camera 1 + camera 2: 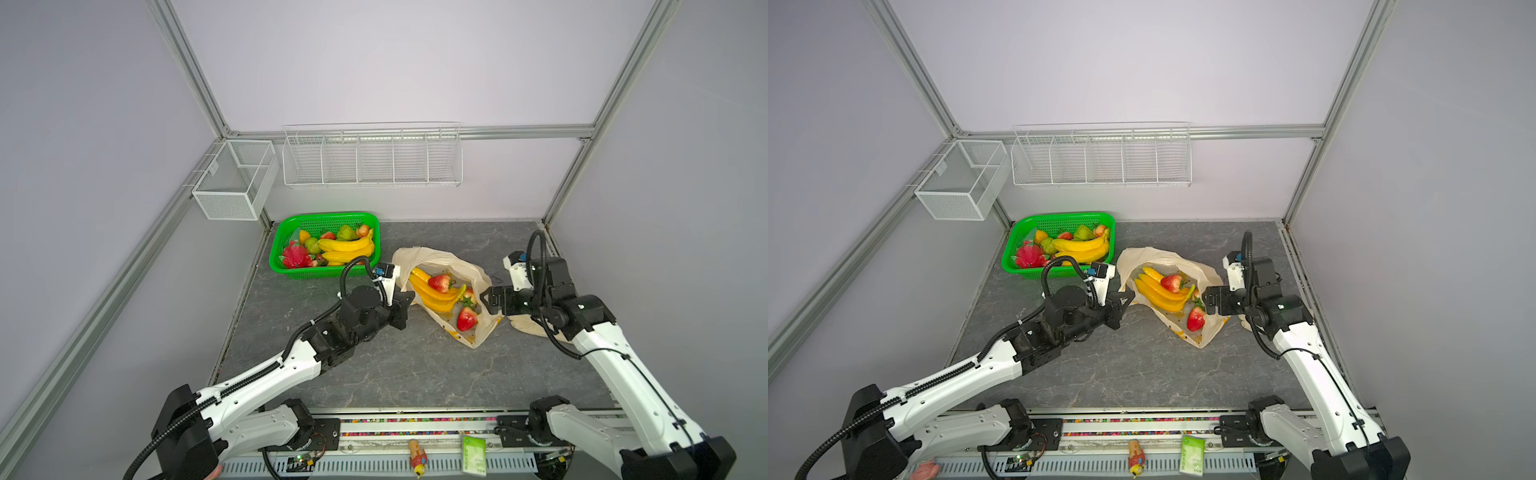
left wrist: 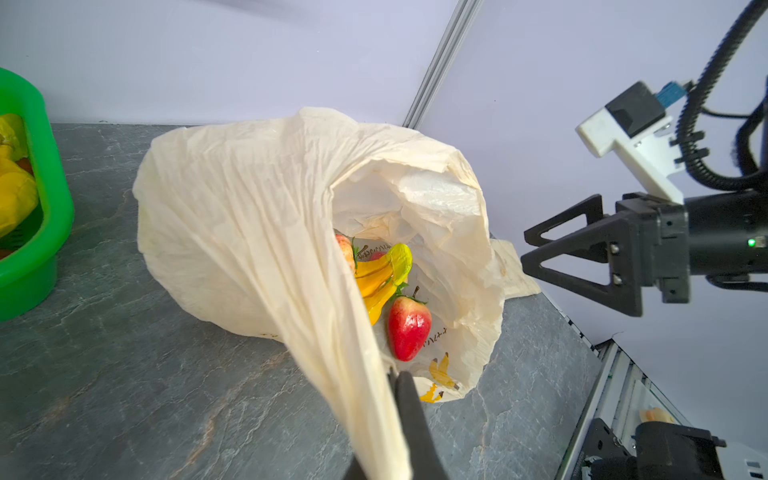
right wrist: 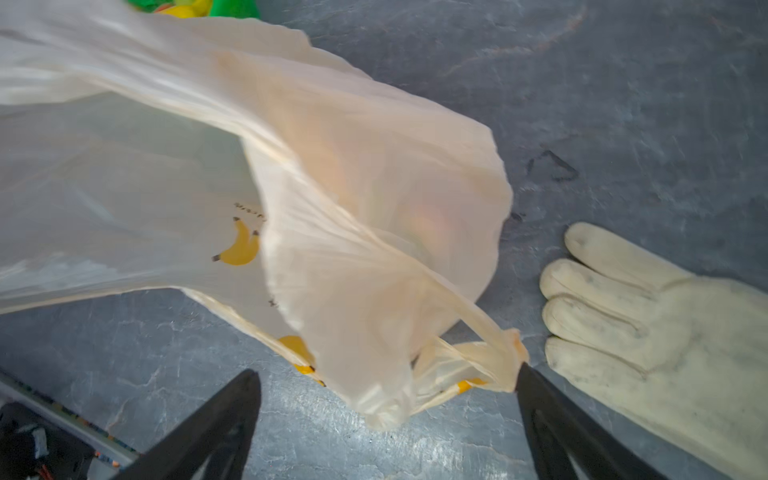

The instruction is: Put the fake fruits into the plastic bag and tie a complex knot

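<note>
I need to pick up the plastic bag [image 1: 419, 255] next with my right gripper by its handle [image 1: 497, 317] opposite my left gripper, to lift it upright for tying the knot.
The plastic bag [image 1: 419, 255] [image 1: 1142, 257] lies on its side on the grey table, its mouth held wide. Inside it are a yellow banana bunch [image 1: 436, 296] [image 2: 380, 278] and two red strawberries [image 1: 440, 283] [image 2: 409, 328]. My left gripper [image 1: 410, 297] [image 2: 397, 376] is shut on the bag's near rim, which is pulled taut. My right gripper [image 1: 485, 300] [image 3: 386, 372] stands open at the opposite rim, and a bag handle [image 3: 498, 353] rests against one finger. More fake fruits fill the green basket [image 1: 324, 219]: bananas [image 1: 347, 247], a dragon fruit [image 1: 295, 257], a pear [image 1: 347, 233]. The knot is out of view.
A cream rubber glove [image 3: 644, 311] [image 1: 528, 326] lies on the table just right of the bag, under my right arm. Two white wire racks [image 1: 372, 156] [image 1: 232, 178] hang on the walls, one at the back and one on the left. Small items sit on the front rail [image 1: 415, 432].
</note>
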You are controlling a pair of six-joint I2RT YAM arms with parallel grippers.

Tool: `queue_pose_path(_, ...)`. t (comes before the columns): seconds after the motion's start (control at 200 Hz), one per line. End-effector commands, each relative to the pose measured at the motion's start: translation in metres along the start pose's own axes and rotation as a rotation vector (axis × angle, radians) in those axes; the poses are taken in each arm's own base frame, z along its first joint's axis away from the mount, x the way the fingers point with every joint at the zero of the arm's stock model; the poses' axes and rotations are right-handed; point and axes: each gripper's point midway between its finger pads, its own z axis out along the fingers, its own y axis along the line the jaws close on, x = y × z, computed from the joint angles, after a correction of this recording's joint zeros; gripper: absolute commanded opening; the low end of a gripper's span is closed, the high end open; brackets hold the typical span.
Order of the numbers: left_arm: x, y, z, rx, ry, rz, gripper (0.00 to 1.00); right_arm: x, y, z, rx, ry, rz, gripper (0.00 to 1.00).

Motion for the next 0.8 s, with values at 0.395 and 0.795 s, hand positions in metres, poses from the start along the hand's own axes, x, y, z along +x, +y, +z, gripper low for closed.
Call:
queue_pose_path(0.395, 0.004, 0.003, 0.0, -0.015, 0.006, 0.027, 0.0, 0.025, -0.034, 0.061, -0.046, -0.013, 0.191, 0.52)
queue_pose_path(0.795, -0.069, 0.005, -0.053, 0.034, 0.013, -0.079, 0.0, -0.079, 0.021, -0.091, -0.128, -0.341, 0.066, 0.1)
